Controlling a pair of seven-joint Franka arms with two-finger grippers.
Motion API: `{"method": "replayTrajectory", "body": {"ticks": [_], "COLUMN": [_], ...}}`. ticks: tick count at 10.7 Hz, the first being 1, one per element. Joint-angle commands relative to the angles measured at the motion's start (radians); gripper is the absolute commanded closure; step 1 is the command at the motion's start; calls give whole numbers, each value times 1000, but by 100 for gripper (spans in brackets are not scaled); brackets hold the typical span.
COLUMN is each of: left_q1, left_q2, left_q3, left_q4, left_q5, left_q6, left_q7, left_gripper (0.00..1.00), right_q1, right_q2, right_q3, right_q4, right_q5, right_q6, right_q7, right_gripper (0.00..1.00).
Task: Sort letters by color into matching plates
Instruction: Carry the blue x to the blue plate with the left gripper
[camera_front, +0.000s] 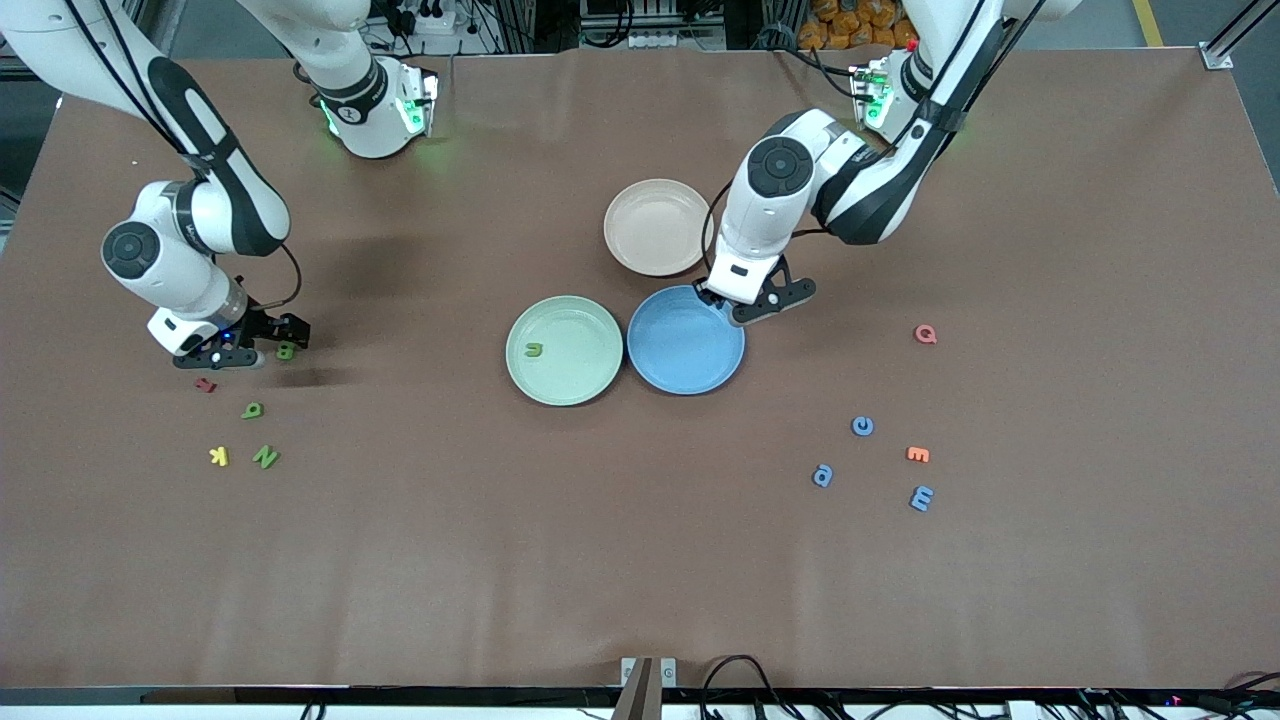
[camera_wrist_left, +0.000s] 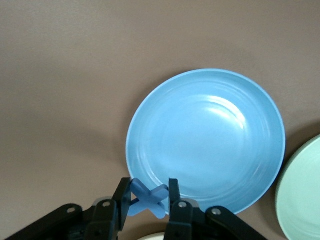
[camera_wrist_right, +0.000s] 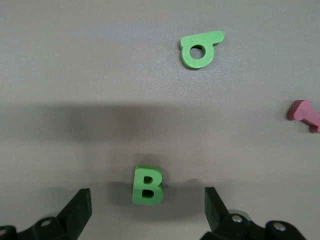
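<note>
My right gripper needs to take hold of the green B next, across its straight spine and bumps, so that it can be sorted onto the green plate (camera_front: 585, 385).
My left gripper (camera_front: 745, 308) is over the blue plate's (camera_front: 680, 350) rim on the side toward the beige plate. In the left wrist view this gripper (camera_wrist_left: 147, 198) is shut on a blue X letter (camera_wrist_left: 147, 199), with the blue plate (camera_wrist_left: 210, 140) below. The pale green plate (camera_front: 585, 385) holds one green letter (camera_front: 533, 349). My right gripper (camera_front: 265, 345) is low and open around a green B (camera_front: 286, 350) on the table; the right wrist view shows the B (camera_wrist_right: 148, 185) between the spread fingers. Two more green letters (camera_front: 252, 410) (camera_front: 265, 457) lie nearby. Three blue letters (camera_front: 862, 426) (camera_front: 822, 475) (camera_front: 921, 497) lie toward the left arm's end.
A beige-pink plate (camera_front: 657, 227) stands empty, just beyond the blue plate's farther edge. A red letter (camera_front: 205, 384) and a yellow K (camera_front: 218, 456) lie by the green letters. A pink Q (camera_front: 925, 334) and an orange letter (camera_front: 918, 454) lie by the blue ones.
</note>
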Motion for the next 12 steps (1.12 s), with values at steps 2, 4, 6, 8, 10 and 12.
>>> {"method": "replayTrajectory", "body": {"ticks": [2,4,6,8,10,12], "left_q1": [-13,-19,-22,-24,-22,-21], "left_q2": [100,134,142,152,155,154], "left_q3": [3,8,11,14,14,14], "left_q4": [116,150,160,163,171,174], "left_q5": [58,64,88,100,101,101], "left_q6": [-22,-22,-22,-22,-22,-24], "left_q7": [-91,-103,-106,-106,-109,-109], "left_gripper": [100,100,98,83,61,34], "right_q1": [-43,-47,-52,-52,-52,-52], "right_q2": [22,25,25,34,40,40], "right_q3": [18,18,18,18,18,20], "right_q4": [-2,-2,-2,-1,1,4], "right_q5": [-22,-22,-22,-22,-22,-21], "right_q6": [34,34,34,39,45,45], "right_q7": [0,0,2,2,2,6], "right_gripper": [0,20,48,50,65,69]}}
